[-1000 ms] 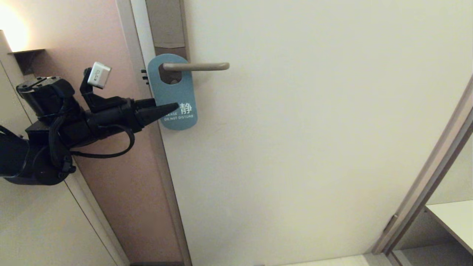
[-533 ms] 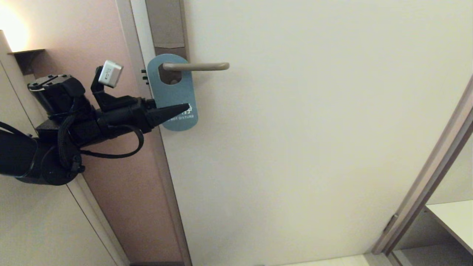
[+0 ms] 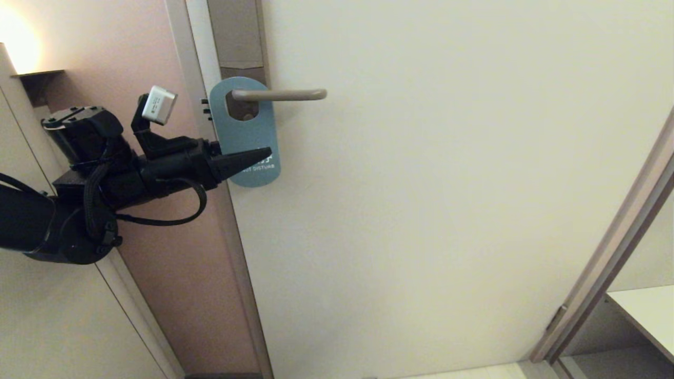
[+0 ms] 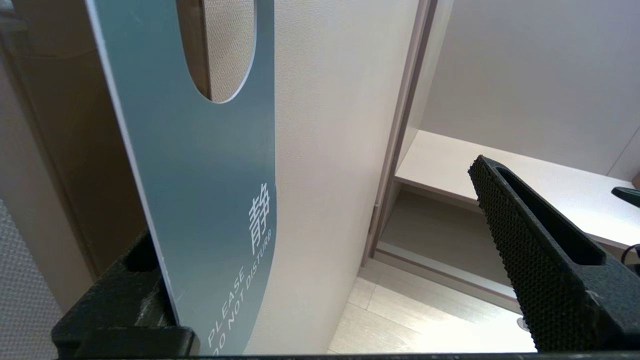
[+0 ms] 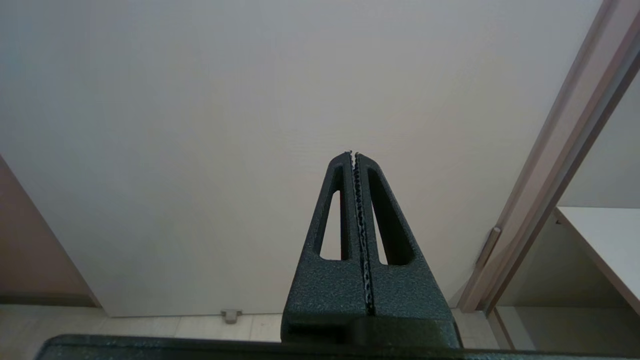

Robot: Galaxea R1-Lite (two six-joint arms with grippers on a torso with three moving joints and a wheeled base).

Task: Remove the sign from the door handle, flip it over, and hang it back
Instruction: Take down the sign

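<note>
The fingertips are behind and in front of the sign's near edge (image 3: pixel 221 133) (image 4: pixel 159 258), which reaches the finger bases, so it is time for my left gripper to close on the sign now.
The sign (image 3: pixel 245 129) hangs by its oval hole on the door handle (image 3: pixel 279 95), blue face with white "DO NOT DISTURB" outward. My left gripper (image 3: pixel 263 153) comes in from the left at the sign's lower part and is open. In the left wrist view the sign (image 4: pixel 200 175) stands between the jaws, close against one finger (image 4: pixel 125 300), while the other finger (image 4: pixel 540 270) is far off it. My right gripper (image 5: pixel 352 155) is shut on nothing, facing the bare door low down; it is out of the head view.
The handle sits on a tall brownish backplate (image 3: pixel 237 31) at the left edge of the pale door (image 3: pixel 447 184). A pink wall (image 3: pixel 158 63) lies behind my left arm. A white shelf (image 3: pixel 647 310) stands past the door frame at lower right.
My left arm has moved right and slightly up, so its finger now covers the large character on the sign. The sign still hangs on the handle.
</note>
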